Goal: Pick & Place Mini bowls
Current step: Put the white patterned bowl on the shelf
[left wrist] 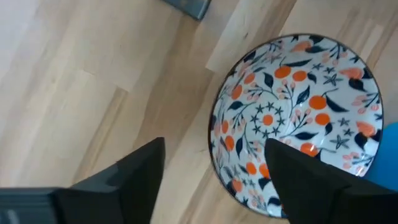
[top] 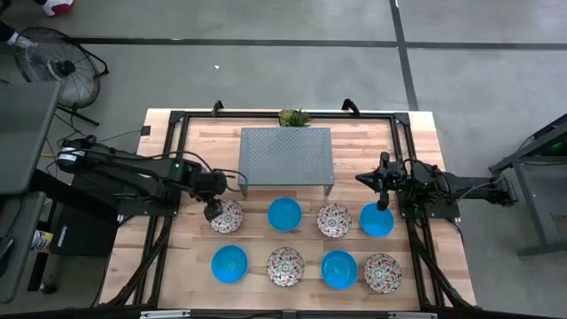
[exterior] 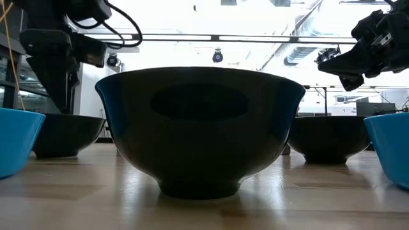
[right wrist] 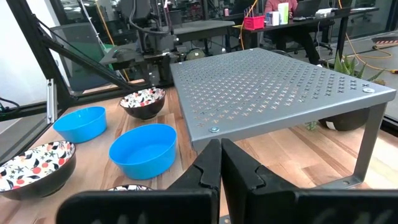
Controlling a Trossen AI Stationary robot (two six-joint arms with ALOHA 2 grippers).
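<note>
My left gripper's fingers still hang above the bowl's rim (left wrist: pixel 216 162), short of the bowl's side (left wrist: pixel 241 146). It is too early to close on the floral bowl before coming down.
Several mini bowls stand upright on the wooden table (top: pixel 177 257) in two rows, blue and floral by turns. My left gripper (top: pixel 213 211) hangs open, pointing steeply down, over the left rim of the floral bowl (top: pixel 227 215) at the left end of the far row. In the left wrist view the left gripper (left wrist: pixel 214 146) has one finger (left wrist: pixel 130 177) outside that floral bowl (left wrist: pixel 298 112) and the other (left wrist: pixel 311 180) over its inside. My right gripper (right wrist: pixel 221 158) waits shut and level at the table's right, above the blue bowl (top: pixel 376 220).
A grey perforated metal rack (top: pixel 285 158) stands behind the far row, with a small plant (top: pixel 294 117) beyond it. A black frame (top: pixel 177 120) runs round the table's edges. The front row holds a blue bowl (top: pixel 229 264), a floral bowl (top: pixel 285 266), a blue bowl (top: pixel 338 269) and a floral bowl (top: pixel 382 273).
</note>
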